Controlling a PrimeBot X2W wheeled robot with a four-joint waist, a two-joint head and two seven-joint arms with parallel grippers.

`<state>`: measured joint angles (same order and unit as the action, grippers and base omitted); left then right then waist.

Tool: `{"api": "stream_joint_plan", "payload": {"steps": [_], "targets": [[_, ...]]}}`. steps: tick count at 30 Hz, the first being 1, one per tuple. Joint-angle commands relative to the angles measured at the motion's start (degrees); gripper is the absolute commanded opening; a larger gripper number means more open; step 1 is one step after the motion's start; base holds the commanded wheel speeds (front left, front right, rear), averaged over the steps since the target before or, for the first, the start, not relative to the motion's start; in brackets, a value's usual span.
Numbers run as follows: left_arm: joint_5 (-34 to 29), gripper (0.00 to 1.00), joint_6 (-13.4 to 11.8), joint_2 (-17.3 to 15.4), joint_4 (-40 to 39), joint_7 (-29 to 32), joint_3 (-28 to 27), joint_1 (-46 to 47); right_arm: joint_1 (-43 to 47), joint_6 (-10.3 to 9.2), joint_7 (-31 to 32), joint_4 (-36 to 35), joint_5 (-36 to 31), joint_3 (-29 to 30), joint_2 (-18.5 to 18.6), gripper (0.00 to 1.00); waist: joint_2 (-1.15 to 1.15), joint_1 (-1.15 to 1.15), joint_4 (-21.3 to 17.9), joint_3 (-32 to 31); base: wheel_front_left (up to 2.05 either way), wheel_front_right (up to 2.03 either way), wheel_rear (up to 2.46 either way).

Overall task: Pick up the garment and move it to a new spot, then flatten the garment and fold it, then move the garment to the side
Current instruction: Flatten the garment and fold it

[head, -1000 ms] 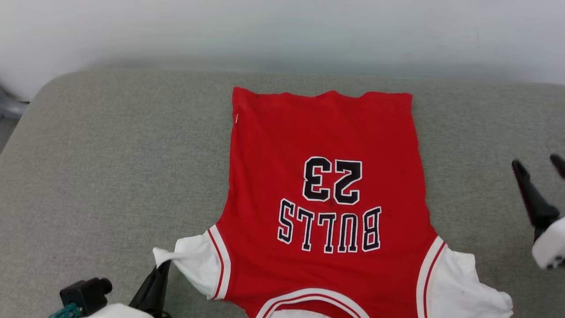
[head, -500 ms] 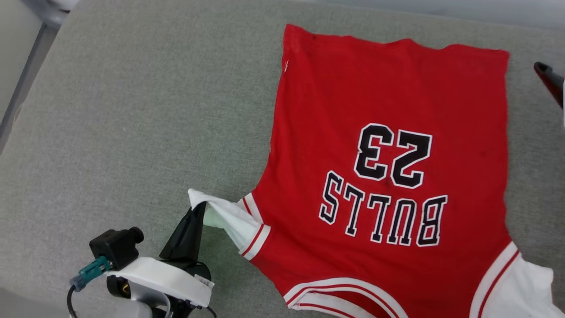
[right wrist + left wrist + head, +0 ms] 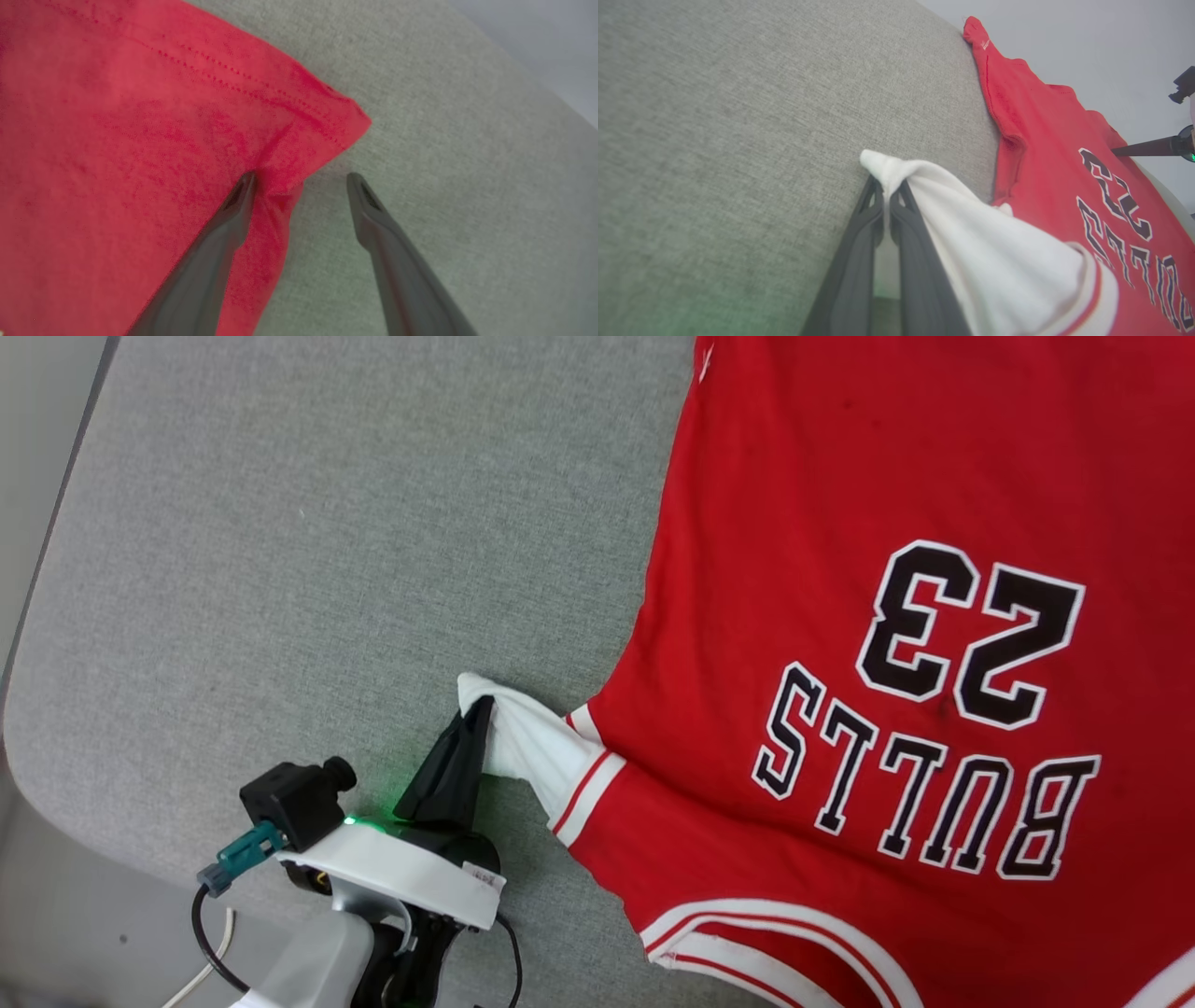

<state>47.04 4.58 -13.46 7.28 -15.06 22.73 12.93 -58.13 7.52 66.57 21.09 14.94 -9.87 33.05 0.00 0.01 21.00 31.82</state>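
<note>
The garment has a small fold standing up at the bunched edge at its hem corner [image 3: 283,187], while the red body [image 3: 134,185] lies flat, so my right gripper will grab the garment there next.
The garment [image 3: 887,616], a red jersey T-shirt with dark "BULLS 23" lettering, lies spread flat on the grey cushion, its print upside down in the head view. My left gripper [image 3: 476,714] is shut on the tip of its white sleeve [image 3: 523,747], stretching it out sideways; the left wrist view shows the garment [image 3: 1064,154] with its white sleeve [image 3: 994,252] draped over the closed left gripper [image 3: 887,186]. My right gripper [image 3: 301,179] stands open at a hem corner of the garment [image 3: 117,140], one finger [image 3: 233,210] resting on the red cloth, the other over bare cushion.
The grey fabric cushion [image 3: 308,551] stretches to the left of the shirt, with its rounded edge [image 3: 37,616] at the far left and pale floor beyond. My right arm's finger [image 3: 1143,149] pokes in at the right edge of the left wrist view.
The head camera has swung down and left, so the whole scene shifted right and up. The left gripper keeps its hold on the sleeve; the right gripper has left the head view.
</note>
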Motion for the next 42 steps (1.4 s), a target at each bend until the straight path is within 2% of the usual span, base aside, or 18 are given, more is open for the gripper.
{"api": "stream_joint_plan", "payload": {"steps": [1, 6, 7, 8, 16, 23, 30, 35, 38, 42], "targets": [[-0.47, 0.00, 0.54, 0.51, 0.27, -0.13, -0.53, 0.97, -0.06, -0.06, 0.26, 1.14, -0.63, 0.19, -0.24, 1.00, 0.00, -0.01, 1.50, 2.19, 0.00, 0.00, 0.00], [-1.53, 0.00, 1.50, 2.17, 1.54, -0.12, -1.52, 1.85, 3.14, -0.05, 1.30, 4.51, -0.21, 0.10, -1.08, 1.00, 0.00, -0.01, 1.71, 3.46, 0.00, 0.00, 0.00], [-2.02, 0.00, 1.92, 2.57, 2.12, -0.11, -2.15, 2.08, 3.61, -0.05, 1.05, 4.73, -0.08, -0.15, -0.65, 0.42, 0.00, -0.01, 1.42, 3.68, 0.00, 0.00, 0.00], [-2.21, 0.00, 2.06, 2.61, 2.27, -0.11, -2.34, 2.10, 3.41, -0.05, 0.61, 4.52, 0.02, -0.35, -0.35, 0.00, 0.00, -0.01, 1.26, 3.63, 0.00, 0.00, 0.00], [-3.47, 0.00, 2.52, 3.11, 3.13, -0.12, -4.29, 0.29, -0.55, -0.07, -8.32, 2.96, 1.55, -1.27, -0.31, 0.00, 0.00, -0.01, -1.28, -0.17, 0.00, 0.00, 0.00], [-4.05, 0.00, 1.70, 2.35, 2.94, -0.12, -6.61, -3.26, 3.45, -0.07, -16.42, 2.01, 6.40, -3.40, 1.23, 0.00, 0.00, -0.01, -4.55, -6.88, 0.00, 0.00, 0.00], [-3.65, 0.00, -0.28, 0.61, 1.93, 0.08, -8.49, -8.34, 14.56, -0.07, -20.55, -4.65, 13.29, -4.35, 5.77, 0.00, 0.00, -0.01, -8.17, -13.64, 0.00, 0.00, 0.00], [-3.67, 0.00, -1.79, -0.63, 0.28, 0.96, -8.98, -11.70, 26.43, -0.07, -22.11, -10.48, 16.87, 0.06, 8.31, 0.00, 0.00, -0.01, -10.23, -17.26, 0.00, 0.00, 0.00], [-3.48, 0.00, -2.82, -1.38, -0.87, 1.26, -9.60, -13.81, 34.42, -0.07, -22.53, -13.63, 17.53, 3.77, 7.94, 0.00, 0.00, -0.01, -11.71, -19.11, 0.00, 0.00, 0.00], [-3.34, 0.00, -3.93, -2.08, -2.43, 1.73, -9.96, -16.08, 44.70, -0.07, -22.36, -17.02, 17.57, 8.89, 4.95, 0.00, 0.00, -0.01, -13.44, -20.91, 0.00, 0.00, 0.00]]}}
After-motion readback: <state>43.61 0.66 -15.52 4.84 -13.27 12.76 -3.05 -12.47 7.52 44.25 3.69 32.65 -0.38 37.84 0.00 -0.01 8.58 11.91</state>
